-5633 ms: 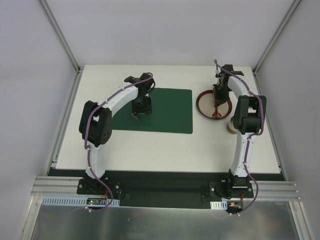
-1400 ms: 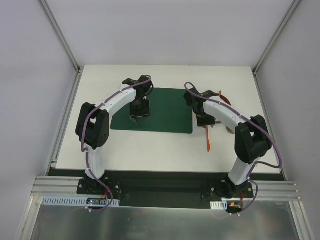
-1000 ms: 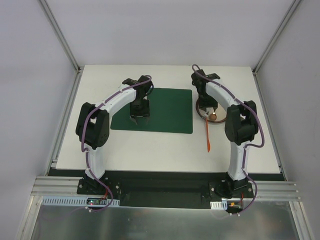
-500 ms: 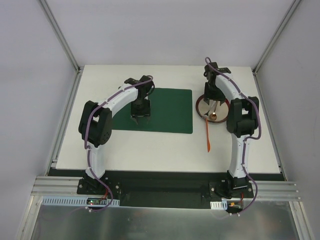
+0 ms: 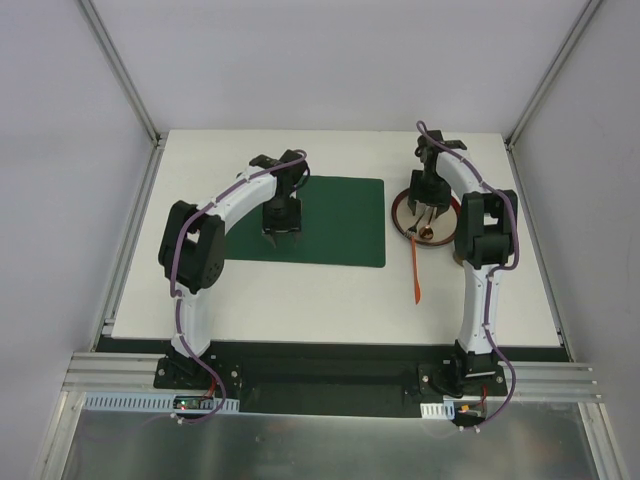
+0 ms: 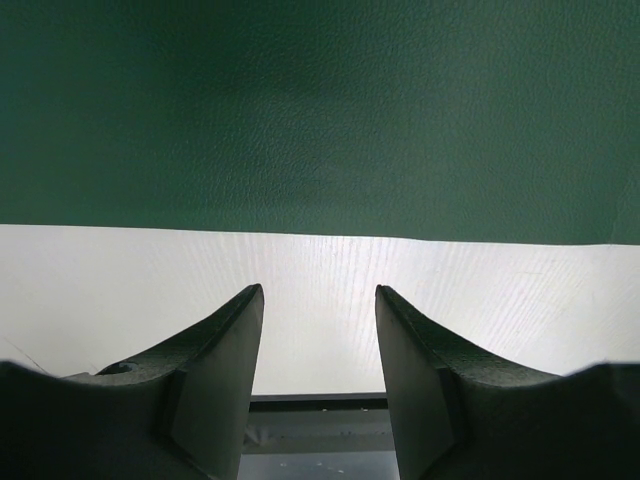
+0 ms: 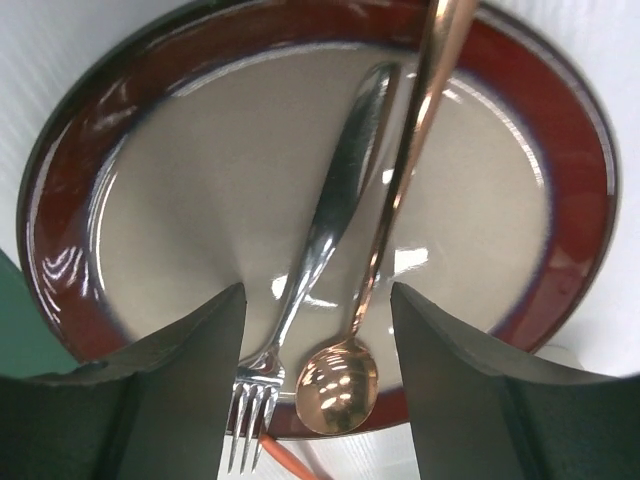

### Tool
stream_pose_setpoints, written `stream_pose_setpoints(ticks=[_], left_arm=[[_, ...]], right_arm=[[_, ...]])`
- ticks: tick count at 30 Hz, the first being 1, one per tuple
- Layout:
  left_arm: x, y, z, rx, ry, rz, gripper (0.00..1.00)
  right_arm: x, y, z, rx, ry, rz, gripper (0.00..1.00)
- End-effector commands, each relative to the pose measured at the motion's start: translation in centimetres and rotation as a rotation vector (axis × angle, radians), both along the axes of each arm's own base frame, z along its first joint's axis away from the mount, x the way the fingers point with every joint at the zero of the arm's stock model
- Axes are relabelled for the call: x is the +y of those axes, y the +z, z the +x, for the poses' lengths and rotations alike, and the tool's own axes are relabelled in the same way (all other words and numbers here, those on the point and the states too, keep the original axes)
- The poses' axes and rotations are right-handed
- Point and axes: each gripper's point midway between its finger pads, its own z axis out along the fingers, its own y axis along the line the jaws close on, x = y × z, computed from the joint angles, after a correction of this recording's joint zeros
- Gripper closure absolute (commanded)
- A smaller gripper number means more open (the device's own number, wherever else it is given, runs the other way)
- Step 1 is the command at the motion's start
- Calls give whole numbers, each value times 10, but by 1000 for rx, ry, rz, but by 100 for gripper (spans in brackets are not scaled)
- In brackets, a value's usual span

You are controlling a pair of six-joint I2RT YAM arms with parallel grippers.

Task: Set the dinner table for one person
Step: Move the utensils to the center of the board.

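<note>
My right gripper's fingers are on either side of the thin necks of the fork and spoon, down at the plate's surface, so I will close my right gripper on them.
The dinner table (image 5: 300,300) is a white tabletop with a dark green placemat (image 5: 330,222) on it. A red-rimmed plate (image 5: 398,212) sits to the right of the mat. In the right wrist view the plate (image 7: 560,130) holds a silver fork (image 7: 340,190) and a copper spoon (image 7: 338,385), the fork's tines pointing off its near rim and the spoon's handle crossing its far rim. My right gripper (image 5: 430,212) (image 7: 315,290) hovers open just above them, one finger on each side. An orange utensil (image 5: 417,272) lies on the table in front of the plate. My left gripper (image 5: 283,235) (image 6: 318,290) is open and empty over the mat's (image 6: 320,110) front edge.
Aluminium frame posts (image 5: 125,75) rise at the table's back corners, with white walls close on both sides. The black base rail (image 5: 320,380) runs along the near edge. The orange utensil's tip (image 7: 290,467) shows under the plate's near rim.
My right arm has swung back and to the right, from beside the mat to above the plate, and its jaws have widened. The orange utensil now lies in front of the plate, and the left arm has stayed put.
</note>
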Motion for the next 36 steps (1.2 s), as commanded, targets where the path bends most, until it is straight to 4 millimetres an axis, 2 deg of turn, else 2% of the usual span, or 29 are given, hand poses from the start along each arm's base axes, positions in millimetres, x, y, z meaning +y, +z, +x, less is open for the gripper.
stream_pose_setpoints(ticks=[1,5,6,9,14,19,23,27,36], left_arm=[[3,3,2,-3,-12,37,52],[3,2,4,0,-9,39,52],[2,2,3,2,-12,38,52],[2,2,3,4,-10,37,52],[3,2,2,7,-9,41,52],[3,2,1,9,-6,41,53],[4,4,2,4,-3,38,53],[3,5,1,3,-5,36,53],[3,7,1,0,-3,36,53]], right_arm=[[1,3,6,-9,5,39,37],[1,-1,6,-1,4,55,48],[1,-2,6,3,5,58,57],[1,-5,5,11,4,63,69],[1,-11,-2,32,1,62,74],[0,-19,-9,59,-10,65,84],[1,-19,-10,57,-14,75,87],[2,-18,-12,60,-16,78,99],[0,-14,-12,47,-34,80,99]])
